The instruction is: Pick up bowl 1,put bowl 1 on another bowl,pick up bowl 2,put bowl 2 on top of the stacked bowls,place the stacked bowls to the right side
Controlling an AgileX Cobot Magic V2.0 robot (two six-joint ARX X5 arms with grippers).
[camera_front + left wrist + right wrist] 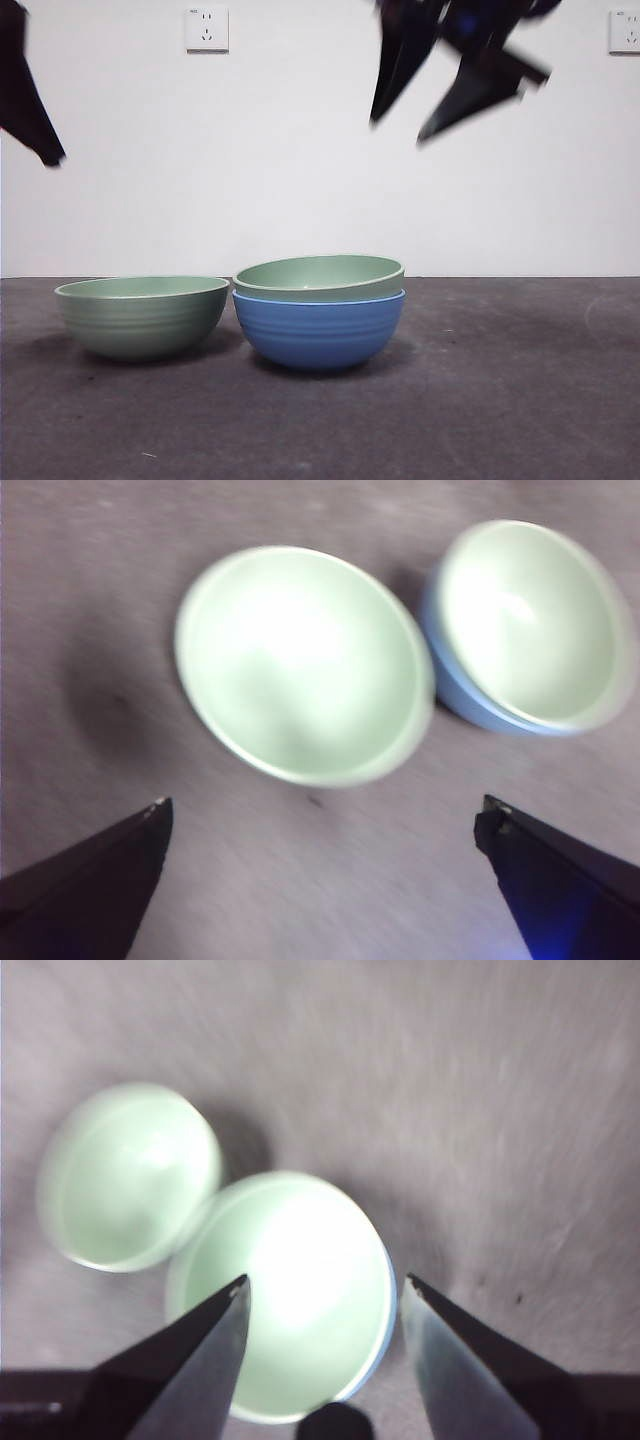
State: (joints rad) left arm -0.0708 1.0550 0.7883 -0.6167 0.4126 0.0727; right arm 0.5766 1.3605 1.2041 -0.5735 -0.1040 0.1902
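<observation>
I need to grab the lone green bowl next with my left gripper, by its rim opposite the side near the blue bowl (320,332) (455,685), because the two bowls nearly touch.
A blue ribbed bowl (320,332) stands on the dark table with one pale green bowl (318,275) nested in it, rim showing. A second pale green bowl (142,315) stands alone just left of it, nearly touching. My right gripper (400,125) hangs high above the blue bowl, open and empty; its wrist view looks down on the nested bowl (285,1295). My left gripper (50,158) waits at the upper left edge, open; its view shows the lone green bowl (300,665) and the blue bowl (455,685) beside it.
The dark grey table (520,400) stretches to the right of the bowls and in front of them. A white wall with two sockets (206,29) stands behind.
</observation>
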